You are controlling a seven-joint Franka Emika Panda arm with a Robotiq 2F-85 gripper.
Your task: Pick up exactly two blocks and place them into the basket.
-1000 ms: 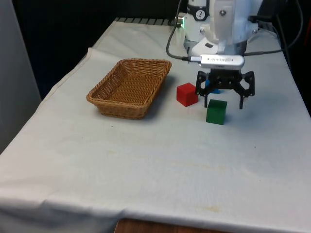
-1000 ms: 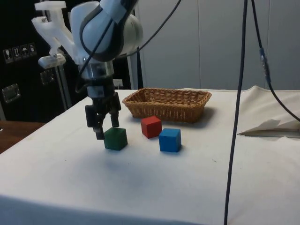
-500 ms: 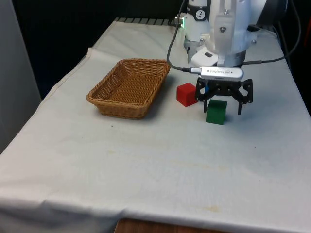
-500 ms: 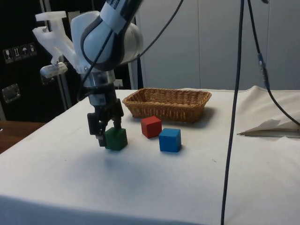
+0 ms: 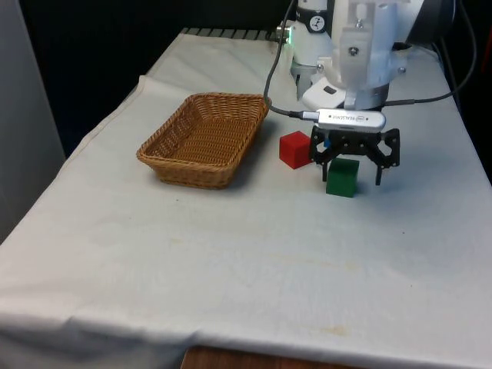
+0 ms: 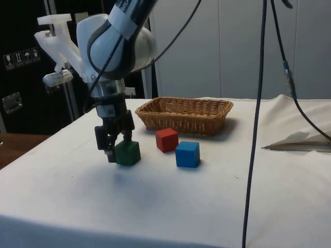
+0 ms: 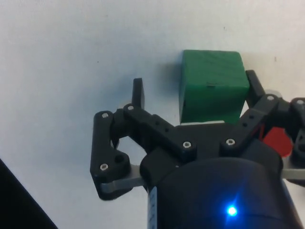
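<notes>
The green block (image 5: pixel 342 177) is next for my gripper, which needs to grab it by its opposite sides to start filling the basket (image 5: pixel 206 138) with two blocks.
A green block (image 5: pixel 342 177) rests on the cloth, and my gripper (image 5: pixel 351 174) is open and lowered over it, one finger on each side. In the wrist view the green block (image 7: pixel 213 86) lies close to one finger (image 7: pixel 252 85), with a wide gap to the other finger (image 7: pixel 137 93). A red block (image 5: pixel 295 149) stands just beside it, toward the wicker basket (image 5: pixel 206 138) on the front view's left. From the side, a blue block (image 6: pixel 187 154) sits next to the red block (image 6: pixel 167 139), and the gripper (image 6: pixel 117 150) hangs at the green block (image 6: pixel 128 153). Nothing lies in the basket (image 6: pixel 184 113).
A black cable (image 6: pixel 256 129) hangs down across the side view. A fold of cloth (image 6: pixel 297 139) rises at the side view's right. Bare cloth (image 5: pixel 254 261) spreads across the table's near half.
The gripper has come down over the green block, so its fingers now stand on either side of it. None of the blocks has moved.
</notes>
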